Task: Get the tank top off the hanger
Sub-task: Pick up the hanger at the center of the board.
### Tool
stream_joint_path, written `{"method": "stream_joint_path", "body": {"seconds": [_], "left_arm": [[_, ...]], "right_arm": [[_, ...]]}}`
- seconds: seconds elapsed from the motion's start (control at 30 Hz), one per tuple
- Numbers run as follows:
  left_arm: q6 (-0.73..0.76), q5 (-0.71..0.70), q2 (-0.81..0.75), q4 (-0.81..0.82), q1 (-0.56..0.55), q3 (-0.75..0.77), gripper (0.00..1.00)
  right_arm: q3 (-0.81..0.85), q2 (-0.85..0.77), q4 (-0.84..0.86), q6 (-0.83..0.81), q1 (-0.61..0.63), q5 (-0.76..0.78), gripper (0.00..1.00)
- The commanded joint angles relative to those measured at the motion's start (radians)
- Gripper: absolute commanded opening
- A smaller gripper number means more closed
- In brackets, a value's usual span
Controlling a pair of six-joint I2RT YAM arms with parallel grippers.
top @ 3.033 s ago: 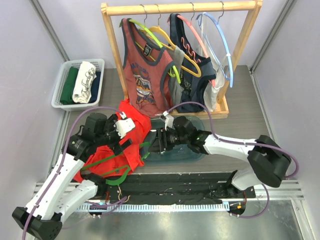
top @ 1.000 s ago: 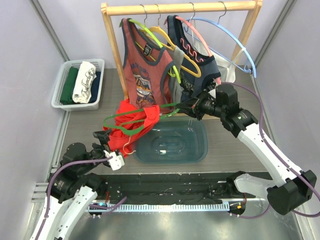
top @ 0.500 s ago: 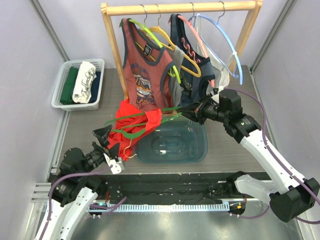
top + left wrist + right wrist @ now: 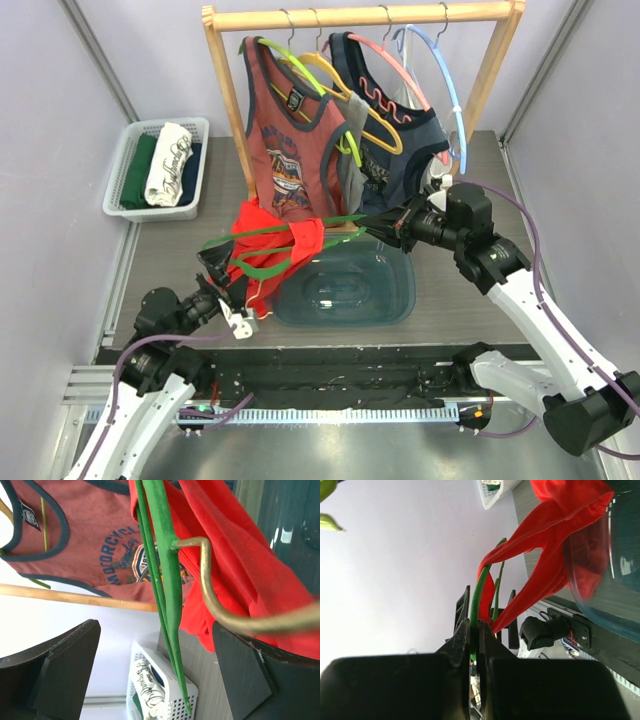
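Observation:
The left gripper will next grip the green hanger (image 4: 330,222) by its bare arm beside the brass hook, so the right gripper can let go of the cloth-draped end and the tank top can slide off.
The red tank top (image 4: 268,240) hangs on the green hanger (image 4: 330,222), held in the air above the table. My right gripper (image 4: 385,226) is shut on the hanger's right end; the right wrist view shows the green bar (image 4: 479,605) pinched between its jaws, with the red cloth (image 4: 555,545) draped beyond. My left gripper (image 4: 224,278) is wide open at the top's lower left edge. In the left wrist view the green bar (image 4: 167,580), its brass hook (image 4: 212,595) and the red cloth (image 4: 235,555) lie between the spread fingers (image 4: 60,665), ungripped.
A teal tub (image 4: 392,300) sits under the hanger. Behind stands a wooden rack (image 4: 228,130) with a rust tank top (image 4: 290,150), a navy one (image 4: 395,120) and a whitish top on a blue hanger (image 4: 452,95). A white basket (image 4: 120,175) of folded clothes is at the far left.
My right gripper lifted the hanger with the red top up and to the right off the table. My left gripper stayed open and rose a little.

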Motion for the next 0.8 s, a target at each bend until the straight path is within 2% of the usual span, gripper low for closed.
{"method": "stream_joint_path", "body": {"seconds": [0.0,0.1,0.13,0.17,0.2,0.27,0.3,0.4,0.53,0.6,0.63,0.67,0.7,0.73,0.77], "left_arm": [[-0.041,0.047,0.054,0.230,0.003,-0.022,1.00],[-0.061,0.064,0.095,0.343,0.004,-0.041,1.00],[-0.070,0.070,0.108,0.358,0.003,-0.027,0.98],[-0.078,0.079,0.144,0.358,0.004,-0.010,0.91],[-0.088,0.101,0.158,0.338,0.003,0.010,0.77],[-0.113,0.117,0.204,0.316,0.003,0.079,0.60],[-0.148,0.136,0.218,0.304,0.003,0.097,0.42],[-0.179,0.153,0.259,0.260,0.001,0.180,0.20],[-0.230,0.141,0.315,0.142,0.003,0.351,0.15],[-0.248,0.145,0.368,-0.007,0.003,0.444,0.15],[-0.253,0.156,0.394,-0.076,0.003,0.556,0.15],[-0.263,0.160,0.420,-0.219,0.003,0.618,0.11],[-0.274,0.167,0.453,-0.293,0.001,0.680,0.09],[-0.277,0.177,0.509,-0.376,0.004,0.808,0.07],[-0.289,0.202,0.543,-0.520,0.003,0.867,0.04]], "right_arm": [[-0.006,-0.050,0.130,0.076,-0.006,-0.047,0.01],[-0.021,-0.056,0.138,0.091,-0.006,-0.052,0.01],[-0.029,-0.059,0.143,0.097,-0.006,-0.052,0.01],[-0.033,-0.062,0.145,0.099,-0.006,-0.052,0.01],[-0.036,-0.062,0.151,0.101,-0.006,-0.053,0.01],[-0.039,-0.064,0.155,0.105,-0.006,-0.057,0.01],[-0.039,-0.061,0.161,0.107,-0.007,-0.057,0.01],[-0.035,-0.050,0.175,0.102,-0.006,-0.066,0.01],[-0.029,-0.038,0.195,0.094,-0.006,-0.077,0.01],[-0.023,-0.031,0.198,0.081,-0.006,-0.081,0.01],[-0.023,-0.027,0.198,0.076,-0.006,-0.084,0.01],[-0.020,-0.022,0.198,0.067,-0.007,-0.084,0.01],[-0.012,-0.018,0.195,0.049,-0.007,-0.086,0.01],[-0.007,-0.010,0.192,0.041,-0.009,-0.089,0.01],[-0.004,-0.005,0.191,0.032,-0.009,-0.089,0.01]]}}
